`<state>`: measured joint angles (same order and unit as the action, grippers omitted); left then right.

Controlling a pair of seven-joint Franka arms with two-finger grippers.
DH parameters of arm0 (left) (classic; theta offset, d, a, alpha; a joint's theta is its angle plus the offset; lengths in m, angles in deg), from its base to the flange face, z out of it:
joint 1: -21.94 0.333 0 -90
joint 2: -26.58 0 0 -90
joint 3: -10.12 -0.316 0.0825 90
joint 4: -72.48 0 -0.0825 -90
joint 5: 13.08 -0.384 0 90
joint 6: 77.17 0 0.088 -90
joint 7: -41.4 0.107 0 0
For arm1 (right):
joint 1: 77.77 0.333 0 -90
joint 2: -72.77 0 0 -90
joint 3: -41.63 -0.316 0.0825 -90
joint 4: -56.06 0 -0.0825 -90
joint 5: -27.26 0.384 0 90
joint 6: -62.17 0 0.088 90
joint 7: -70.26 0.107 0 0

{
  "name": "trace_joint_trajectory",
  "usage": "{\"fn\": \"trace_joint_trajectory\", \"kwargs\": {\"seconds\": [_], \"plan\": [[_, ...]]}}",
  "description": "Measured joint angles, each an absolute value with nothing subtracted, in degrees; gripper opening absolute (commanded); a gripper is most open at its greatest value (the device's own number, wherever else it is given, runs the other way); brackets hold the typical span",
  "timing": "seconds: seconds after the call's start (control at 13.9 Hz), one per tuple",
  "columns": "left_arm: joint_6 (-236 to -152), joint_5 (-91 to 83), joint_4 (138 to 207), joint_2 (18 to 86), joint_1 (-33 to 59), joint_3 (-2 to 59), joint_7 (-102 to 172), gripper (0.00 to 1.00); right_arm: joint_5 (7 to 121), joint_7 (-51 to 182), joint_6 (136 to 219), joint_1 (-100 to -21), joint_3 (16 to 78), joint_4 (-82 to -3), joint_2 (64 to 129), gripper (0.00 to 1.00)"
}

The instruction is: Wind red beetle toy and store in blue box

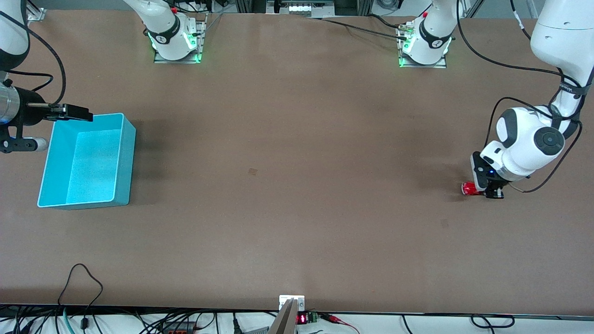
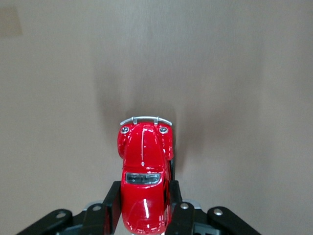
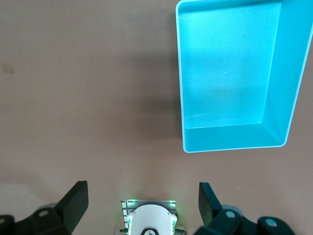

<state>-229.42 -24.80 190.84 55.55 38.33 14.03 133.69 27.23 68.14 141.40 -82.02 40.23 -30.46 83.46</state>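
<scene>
The red beetle toy (image 1: 469, 188) (image 2: 144, 161) is sitting low on the brown tabletop, so the robot's left gripper needs to open.
The red beetle toy (image 1: 469, 188) is a tiny glossy red car low at the table surface near the left arm's end. My left gripper (image 1: 488, 189) is shut on it. In the left wrist view the black fingers (image 2: 111, 201) press both sides of the toy (image 2: 144, 161), and its silvery bumper points away from the wrist. The blue box (image 1: 125, 162) stands open and empty at the right arm's end. My right gripper (image 1: 74, 112) hovers open over the box's rim farthest from the front camera. In the right wrist view its gripper (image 3: 144, 198) is empty, with the box (image 3: 234, 139) beside it.
The two arm bases (image 1: 176, 41) (image 1: 424, 46) stand along the table's edge farthest from the front camera. Cables (image 1: 83, 287) and a small device (image 1: 292, 308) lie at the nearest edge. A broad stretch of bare brown table (image 1: 297, 176) separates toy and box.
</scene>
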Motion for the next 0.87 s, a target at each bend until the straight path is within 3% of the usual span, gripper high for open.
{"fn": "trace_joint_trajectory", "kwargs": {"seconds": [0.07,0.14,0.22,0.29,0.58,0.87], "plan": [[-229.42,-24.8,190.77,55.6,38.48,14.03,133.85,0.21,27.23,68.14,141.39,-82.02,40.23,-30.46,83.46,1.0],[-229.41,-24.8,190.76,55.6,38.48,14.04,133.86,0.32,27.23,68.14,141.39,-82.02,40.23,-30.46,83.46,1.0],[-229.4,-24.8,190.75,55.61,38.48,14.04,133.86,0.75,27.23,68.14,141.39,-82.02,40.23,-30.46,83.46,1.0],[-229.39,-24.8,190.75,55.61,38.48,14.05,133.86,1.0,27.23,68.14,141.39,-82.02,40.23,-30.46,83.46,1.0],[-228.87,-24.8,189.74,56.09,38.48,14.24,133.89,1.0,27.24,68.14,141.39,-82.02,40.23,-30.46,83.46,1.0],[-217.59,-24.8,184.27,54.24,38.45,15.99,133.89,1.0,27.24,68.14,141.39,-82.02,40.23,-30.47,83.46,1.0]]}}
